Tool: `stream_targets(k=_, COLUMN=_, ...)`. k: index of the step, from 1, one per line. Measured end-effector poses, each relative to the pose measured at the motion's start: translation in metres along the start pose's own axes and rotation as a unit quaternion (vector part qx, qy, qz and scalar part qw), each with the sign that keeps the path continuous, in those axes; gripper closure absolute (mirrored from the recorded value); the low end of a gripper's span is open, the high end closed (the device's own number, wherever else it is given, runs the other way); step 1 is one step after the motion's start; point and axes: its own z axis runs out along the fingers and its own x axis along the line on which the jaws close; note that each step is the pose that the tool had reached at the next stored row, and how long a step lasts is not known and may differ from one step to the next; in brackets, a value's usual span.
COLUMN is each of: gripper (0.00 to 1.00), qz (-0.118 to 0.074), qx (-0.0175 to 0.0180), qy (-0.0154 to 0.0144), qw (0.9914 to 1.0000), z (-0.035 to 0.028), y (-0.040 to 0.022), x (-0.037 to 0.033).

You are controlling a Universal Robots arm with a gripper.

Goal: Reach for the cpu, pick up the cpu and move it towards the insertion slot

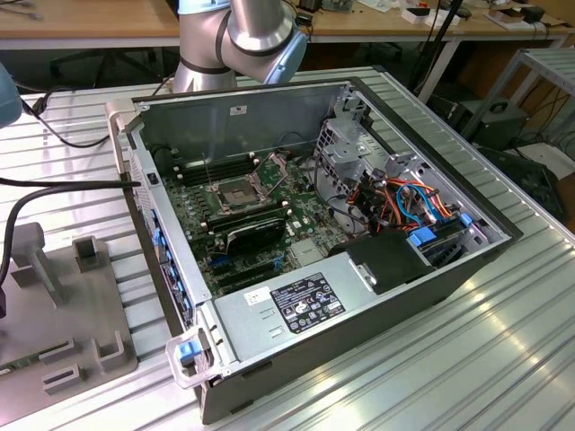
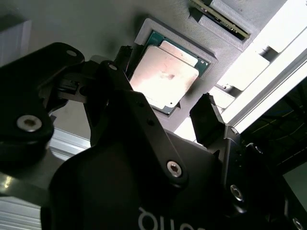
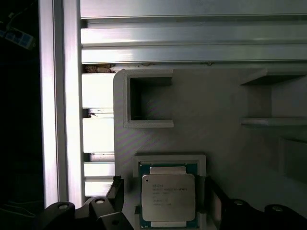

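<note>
The robot's gripper should close on the CPU now: in the wrist view, the gripper's fingers are beside the CPU's side edges at its pocket.
The cpu is a pale square chip lying flat in a raised square pocket of a grey holder plate. My gripper is open just above it. One dark finger stands at one side of the chip and the other finger at the opposite side, neither pressing on it. The insertion slot, a silvery frame with a dark centre, sits on the motherboard inside the open computer case, towards the exterior view's left of the board.
The case lies open on a ribbed aluminium table, holding a black block, drive cage and coloured cables. The arm's grey joint is behind it. A grey fixture lies at the exterior view's left.
</note>
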Motion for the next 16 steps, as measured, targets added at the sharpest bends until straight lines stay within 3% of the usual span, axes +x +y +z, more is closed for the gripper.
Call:
stream_targets(k=4, gripper=0.25, qz=0.000, qx=0.0000, qy=-0.0001, qw=1.00000, z=0.0001, y=0.0000, x=-0.0001)
stream_targets(k=5, gripper=0.32, qz=0.000, qx=0.0000, qy=-0.0001, qw=1.00000, z=0.0001, y=0.0000, x=-0.0001)
stream_targets(k=10, gripper=0.33, qz=0.000, qx=0.0000, qy=0.0000, qw=1.00000, z=0.0001, y=0.0000, x=-0.0002)
stream_targets(k=11, gripper=0.41, qz=0.000, qx=0.0000, qy=-0.0001, qw=1.00000, z=0.0002, y=0.0000, x=-0.0003)
stream_targets(k=16, gripper=0.41, qz=0.000, qx=0.0000, qy=0.0000, qw=1.00000, z=0.0004, y=0.0000, x=-0.0024)
